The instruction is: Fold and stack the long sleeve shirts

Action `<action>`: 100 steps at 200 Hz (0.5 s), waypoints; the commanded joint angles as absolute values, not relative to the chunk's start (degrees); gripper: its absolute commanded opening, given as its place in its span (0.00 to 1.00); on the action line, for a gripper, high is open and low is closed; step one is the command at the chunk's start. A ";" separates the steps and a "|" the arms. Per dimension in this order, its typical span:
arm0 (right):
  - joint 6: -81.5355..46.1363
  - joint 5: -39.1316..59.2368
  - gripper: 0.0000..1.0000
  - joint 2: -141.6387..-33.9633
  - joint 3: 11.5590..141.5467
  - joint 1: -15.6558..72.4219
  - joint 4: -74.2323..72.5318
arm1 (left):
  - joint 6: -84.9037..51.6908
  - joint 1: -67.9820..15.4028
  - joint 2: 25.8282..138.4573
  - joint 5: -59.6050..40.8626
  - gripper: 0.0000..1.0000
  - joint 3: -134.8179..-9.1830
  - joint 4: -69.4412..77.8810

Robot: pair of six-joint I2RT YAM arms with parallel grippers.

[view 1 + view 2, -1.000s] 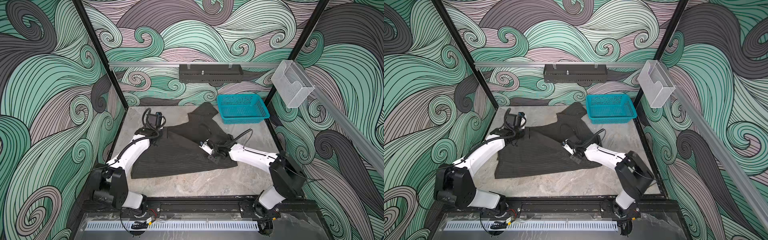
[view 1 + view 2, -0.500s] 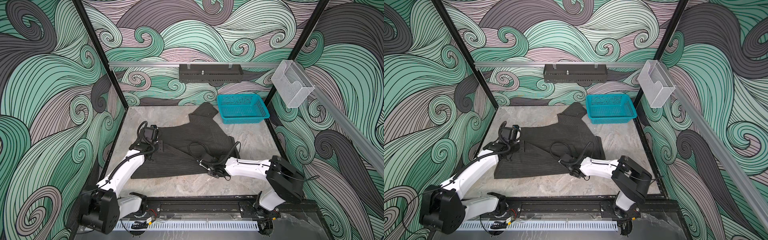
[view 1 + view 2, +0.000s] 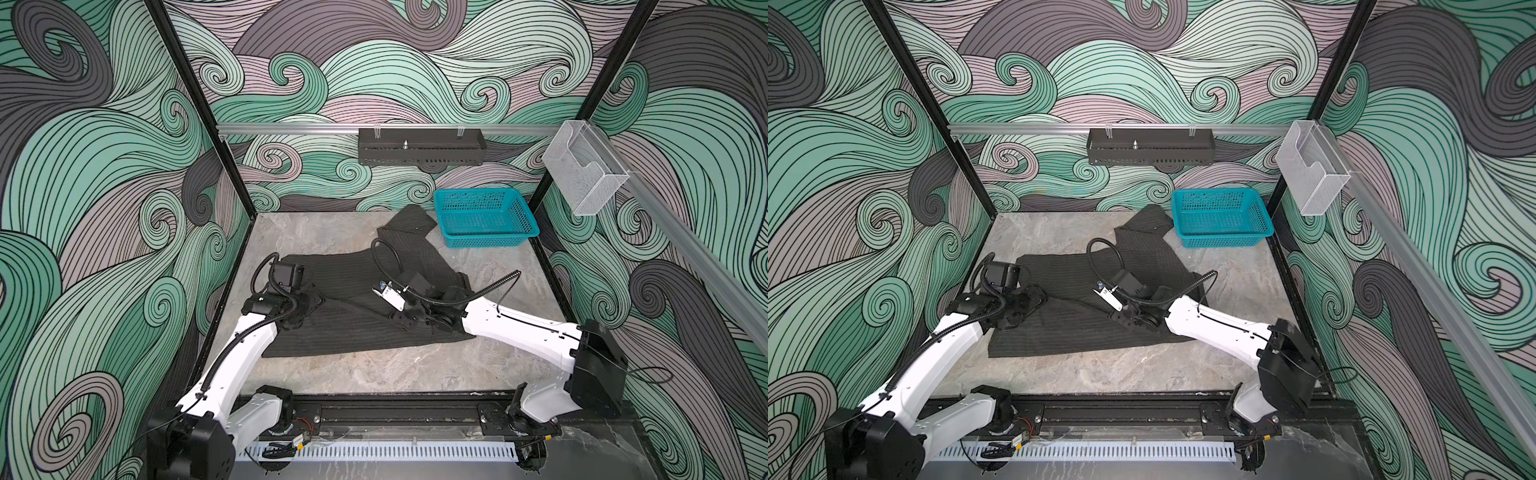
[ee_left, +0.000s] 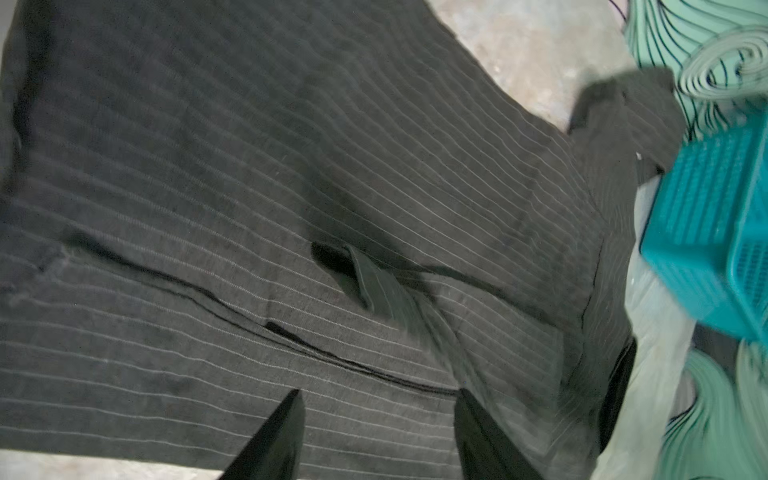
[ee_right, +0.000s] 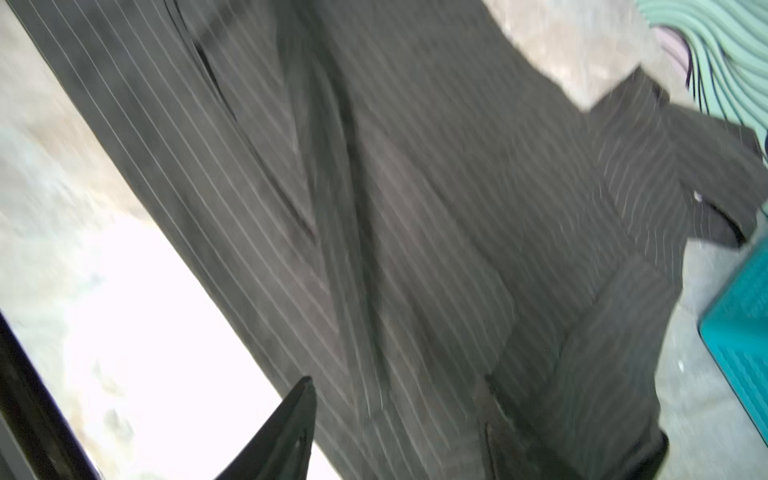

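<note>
I should next grab the folded flap (image 3: 342,302) (image 4: 374,282) near its loose end with my left gripper, to spread it flat across the shirt for folding.
One long sleeve shirt (image 3: 353,282) (image 3: 1067,286), dark with thin pale pinstripes, lies spread on the marble table in both top views. One sleeve (image 3: 409,220) reaches back beside the teal basket. My left gripper (image 3: 311,303) (image 4: 379,399) hovers over the shirt's left part, open, with a raised fold of cloth by its fingers (image 4: 286,419). My right gripper (image 3: 395,316) (image 5: 397,386) is over the shirt's right-middle near its front edge, also open and holding nothing. A seam and a folded flap (image 4: 374,282) show in the left wrist view.
The teal mesh basket (image 3: 484,216) (image 3: 1221,216) (image 4: 715,232) stands at the back right, touching the sleeve end. A black tray (image 3: 419,149) hangs on the back rail. A white wire mesh holder (image 3: 582,178) is on the right wall. Bare marble (image 3: 374,374) runs along the front.
Both grippers went from shut to open and let go of the shirt. The arms moved toward the front edge, then only the right one came back.
</note>
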State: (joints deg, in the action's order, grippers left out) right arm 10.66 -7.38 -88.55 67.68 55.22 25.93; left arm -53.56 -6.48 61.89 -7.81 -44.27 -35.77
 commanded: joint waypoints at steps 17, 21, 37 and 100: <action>9.16 -1.03 0.62 -93.16 70.29 54.23 25.03 | -77.66 3.36 70.31 -32.15 0.64 -30.23 -16.41; 8.89 -0.84 0.62 -93.15 70.09 54.15 24.81 | -78.98 3.42 71.32 -32.52 0.64 -28.97 -13.75; 8.38 -0.96 0.62 -92.47 68.27 54.05 23.96 | -84.58 3.06 75.42 -35.75 0.65 -24.53 -1.78; 8.05 -1.21 0.62 -89.16 63.37 51.71 23.92 | -82.25 3.78 75.06 -37.09 0.50 -22.35 2.07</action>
State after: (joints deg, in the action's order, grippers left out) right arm 8.86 -1.93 -91.83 64.69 52.66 24.16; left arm -82.89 3.31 75.94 -35.99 -22.20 0.78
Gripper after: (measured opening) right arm 0.619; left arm 0.558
